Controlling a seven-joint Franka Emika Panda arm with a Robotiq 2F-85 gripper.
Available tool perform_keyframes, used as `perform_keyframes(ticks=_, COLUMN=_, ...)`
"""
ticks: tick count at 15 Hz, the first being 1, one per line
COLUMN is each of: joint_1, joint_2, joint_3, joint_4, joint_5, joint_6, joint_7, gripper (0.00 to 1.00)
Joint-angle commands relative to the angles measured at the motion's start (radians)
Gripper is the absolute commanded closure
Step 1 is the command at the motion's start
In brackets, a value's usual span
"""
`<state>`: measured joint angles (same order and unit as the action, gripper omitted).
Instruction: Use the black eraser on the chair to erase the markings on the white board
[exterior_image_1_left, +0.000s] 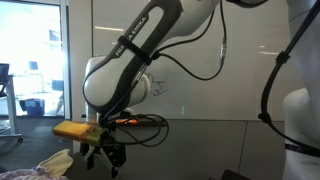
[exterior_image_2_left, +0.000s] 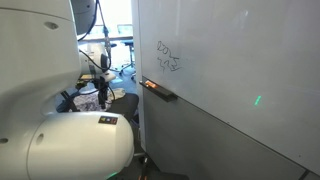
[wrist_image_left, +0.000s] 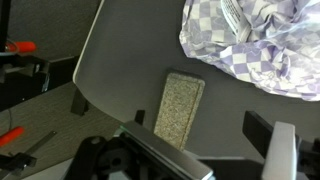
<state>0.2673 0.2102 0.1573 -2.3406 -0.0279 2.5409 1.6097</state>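
Note:
My gripper grabs the black eraser by its long sides next, leaving the eraser's side against the chair uncovered to erase the white board markings.
In the wrist view the eraser (wrist_image_left: 184, 105), a small rectangular block showing a speckled grey-tan face, lies flat on the dark chair seat (wrist_image_left: 120, 70). My gripper (wrist_image_left: 198, 125) is open just above it, one finger on each side of the block's near end, not touching it. In an exterior view the gripper (exterior_image_1_left: 106, 156) hangs low, in front of the white board (exterior_image_1_left: 230, 60). The scribbled markings (exterior_image_2_left: 168, 58) show on the white board (exterior_image_2_left: 230, 60) above its black tray (exterior_image_2_left: 158, 90).
A checked purple-and-white cloth heap (wrist_image_left: 255, 40) lies on the seat just beyond the eraser and also shows in an exterior view (exterior_image_1_left: 50, 165). The tray holds an orange-red marker (exterior_image_1_left: 125, 120). Orange-handled items (wrist_image_left: 20, 47) lie beside the chair. The white robot base (exterior_image_2_left: 70, 140) fills the foreground.

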Motion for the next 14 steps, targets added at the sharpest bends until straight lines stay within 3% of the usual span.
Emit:
perform_keyframes(ticks=1, joint_1=0.02, joint_2=0.032, joint_3=-0.017, joint_4=-0.02, joint_5=-0.006, joint_6=0.076, joint_7=0.07, gripper=0.0)
perform_keyframes(ticks=7, joint_1=0.019, joint_2=0.099, joint_3=-0.041, joint_4=-0.032, joint_5=0.004, joint_6=0.177, joint_7=0.041, gripper=0.0)
perform_keyframes(ticks=14, joint_1=0.019, joint_2=0.139, joint_3=-0.081, joint_4=-0.028, joint_5=0.015, joint_6=0.191, joint_7=0.032, gripper=0.0)
